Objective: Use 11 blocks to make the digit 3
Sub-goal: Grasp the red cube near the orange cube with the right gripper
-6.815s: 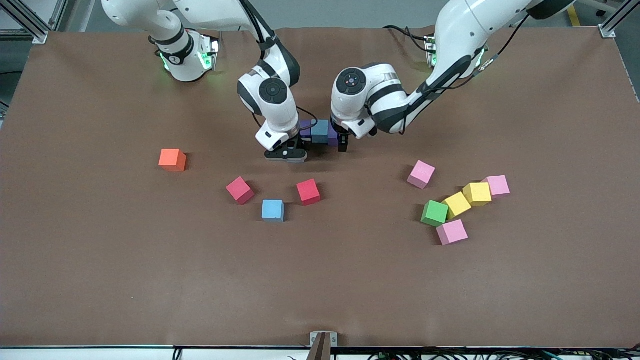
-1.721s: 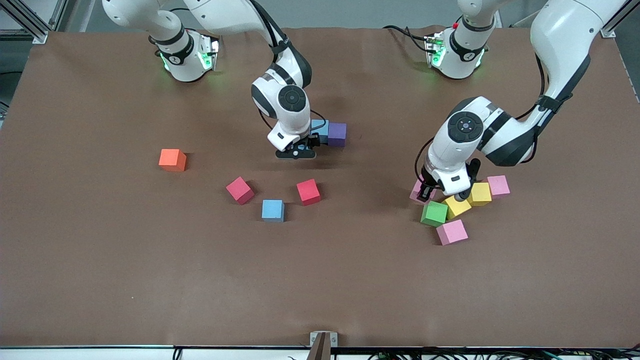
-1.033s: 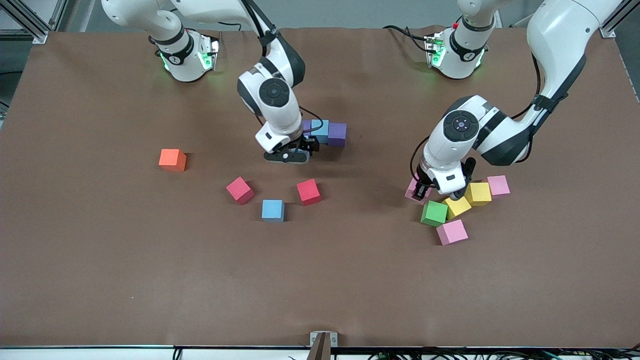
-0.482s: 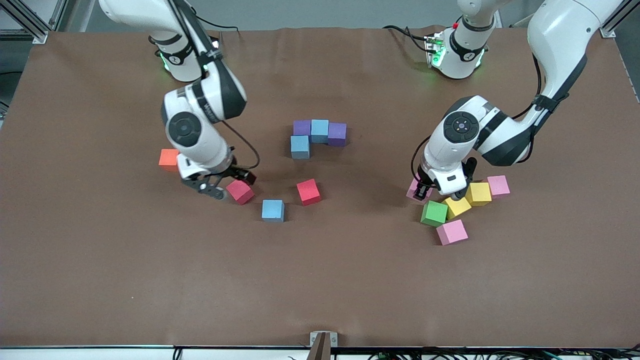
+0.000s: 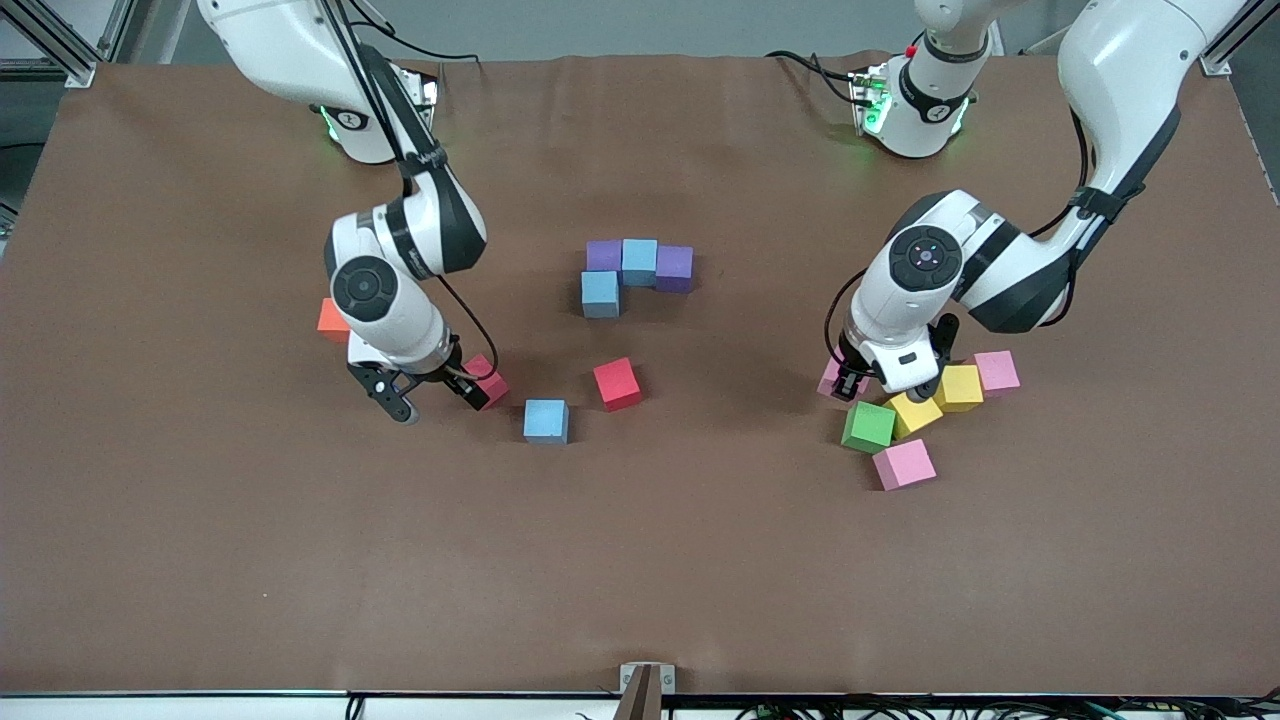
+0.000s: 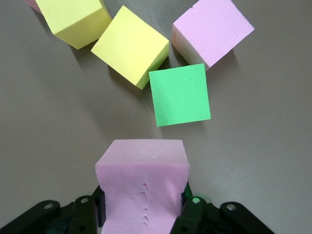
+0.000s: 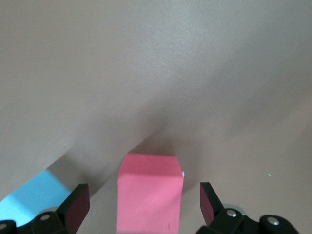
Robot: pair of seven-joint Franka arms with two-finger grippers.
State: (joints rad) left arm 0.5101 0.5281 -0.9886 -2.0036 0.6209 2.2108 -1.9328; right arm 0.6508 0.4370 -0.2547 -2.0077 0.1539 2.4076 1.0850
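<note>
My right gripper grabs the red block by its two opposite sides next, to add it to the digit 3.
A partial digit 3 sits mid-table: a purple block [image 5: 603, 254], a light blue block [image 5: 640, 262] and a purple block [image 5: 675, 268] in a row, with a light blue block [image 5: 600, 294] joined nearer the camera. My right gripper [image 5: 436, 400] is open, its fingers either side of a red block [image 5: 490, 379] [image 7: 148, 195] without touching it. My left gripper [image 5: 845, 380] is shut on a pink block [image 5: 829, 377] [image 6: 141, 180], held up off the table near the green block [image 5: 868, 426] [image 6: 179, 95]. Another red block [image 5: 616, 384] and a light blue block [image 5: 546, 420] lie loose.
Toward the left arm's end lie two yellow blocks [image 5: 915, 412] [image 5: 958, 388] and two pink blocks [image 5: 997, 370] [image 5: 904, 463], crowded around the green one. An orange cube [image 5: 330, 318] is partly hidden by the right arm.
The right arm left the block row, swung to the red block and turned its open fingers around it. The left gripper moved across to the pink block and shut on it.
</note>
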